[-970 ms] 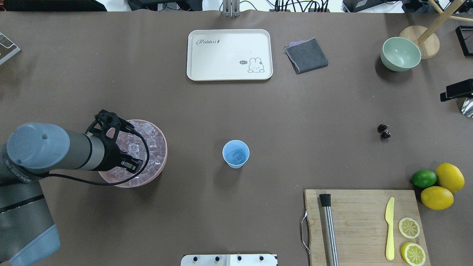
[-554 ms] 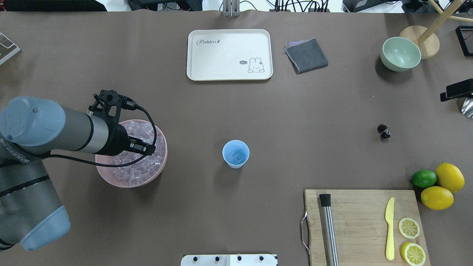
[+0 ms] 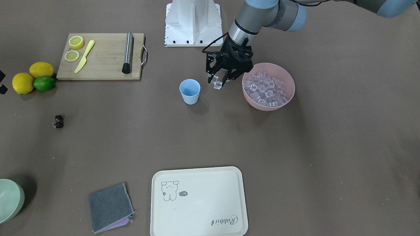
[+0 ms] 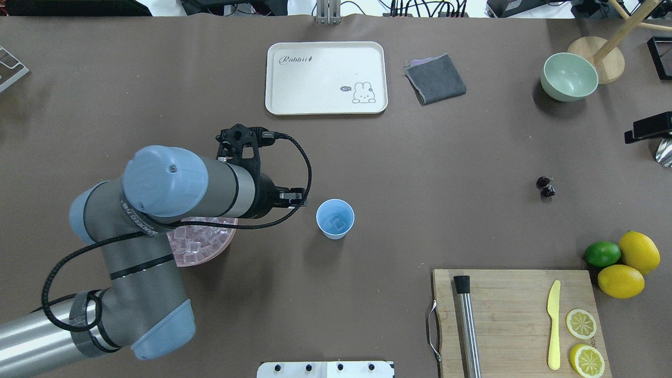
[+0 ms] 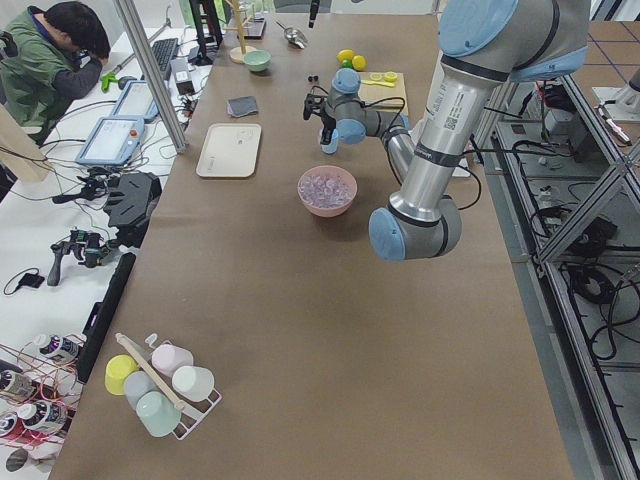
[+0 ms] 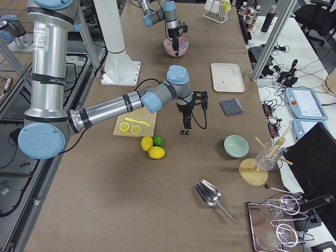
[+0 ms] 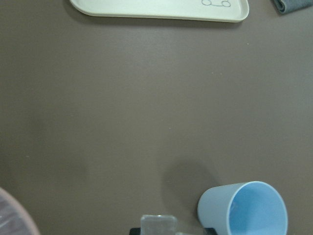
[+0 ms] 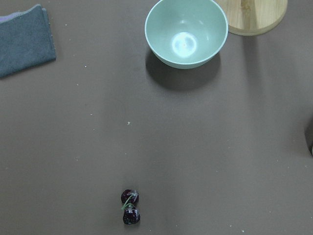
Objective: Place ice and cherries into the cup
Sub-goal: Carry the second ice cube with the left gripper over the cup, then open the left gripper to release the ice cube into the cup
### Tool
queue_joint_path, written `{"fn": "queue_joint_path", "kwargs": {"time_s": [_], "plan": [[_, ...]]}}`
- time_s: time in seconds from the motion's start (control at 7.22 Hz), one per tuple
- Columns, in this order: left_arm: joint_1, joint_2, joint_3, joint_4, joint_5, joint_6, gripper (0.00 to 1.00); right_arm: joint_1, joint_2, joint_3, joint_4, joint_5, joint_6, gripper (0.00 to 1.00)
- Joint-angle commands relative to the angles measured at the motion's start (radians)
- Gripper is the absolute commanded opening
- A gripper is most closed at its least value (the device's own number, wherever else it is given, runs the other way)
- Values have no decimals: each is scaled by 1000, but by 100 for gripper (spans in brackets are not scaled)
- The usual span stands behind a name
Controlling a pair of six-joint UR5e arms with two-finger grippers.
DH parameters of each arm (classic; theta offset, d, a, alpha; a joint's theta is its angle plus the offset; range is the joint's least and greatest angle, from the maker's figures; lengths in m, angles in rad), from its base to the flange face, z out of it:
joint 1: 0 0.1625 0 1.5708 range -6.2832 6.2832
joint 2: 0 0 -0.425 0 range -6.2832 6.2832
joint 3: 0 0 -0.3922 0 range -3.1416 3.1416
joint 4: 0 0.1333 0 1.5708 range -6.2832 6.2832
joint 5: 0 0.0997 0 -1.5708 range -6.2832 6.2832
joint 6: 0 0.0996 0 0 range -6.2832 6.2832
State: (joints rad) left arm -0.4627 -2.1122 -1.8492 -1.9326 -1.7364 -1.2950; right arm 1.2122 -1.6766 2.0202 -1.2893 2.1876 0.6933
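The two ice cubes are hanging to the right of the light blue cup's rim in the front view. My left gripper should keep holding the two ice cubes and move about 6 cm across, over the cup, before it opens to let go.
My left gripper (image 3: 219,79) is shut on two clear ice cubes (image 3: 217,85) and holds them above the table between the pink bowl (image 3: 290,86) of ice (image 3: 265,90) and the light blue cup (image 3: 189,91). In the overhead view the gripper (image 4: 297,198) is just left of the cup (image 4: 335,219), which holds one cube. The left wrist view shows the held cubes (image 7: 159,225) and the cup (image 7: 243,210). The dark cherries (image 4: 545,187) lie on the table at the right, also in the right wrist view (image 8: 130,207). My right gripper (image 6: 186,125) hangs above them, open.
A white rabbit tray (image 4: 326,77) and a grey cloth (image 4: 436,79) lie at the far side. A pale green bowl (image 4: 569,76) stands at the far right. A cutting board (image 4: 517,320) with muddler, yellow knife and lemon slices is near right, beside lemons and a lime (image 4: 602,253).
My left gripper has risen out of the pink bowl and moved right towards the cup, carrying two ice cubes. The cherries and cup have not moved.
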Motion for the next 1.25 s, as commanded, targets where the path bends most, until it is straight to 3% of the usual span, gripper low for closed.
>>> {"fn": "queue_joint_path", "kwargs": {"time_s": [0.0,0.28,0.42,0.55,0.69,1.11], "plan": [[70,-96,68,3,107,-102,0,-3,2,-1,1,0,2,100],[88,-112,82,4,133,-125,0,-5,0,-2,1,1,3,100],[98,-114,82,4,133,-141,8,-5,0,-2,1,1,3,100],[102,-118,81,4,133,-142,42,-5,0,-3,1,0,3,100],[102,-118,79,3,132,-142,95,-6,2,-3,1,1,3,100],[96,-115,68,4,130,-139,97,-14,26,-24,1,1,3,100]]}}
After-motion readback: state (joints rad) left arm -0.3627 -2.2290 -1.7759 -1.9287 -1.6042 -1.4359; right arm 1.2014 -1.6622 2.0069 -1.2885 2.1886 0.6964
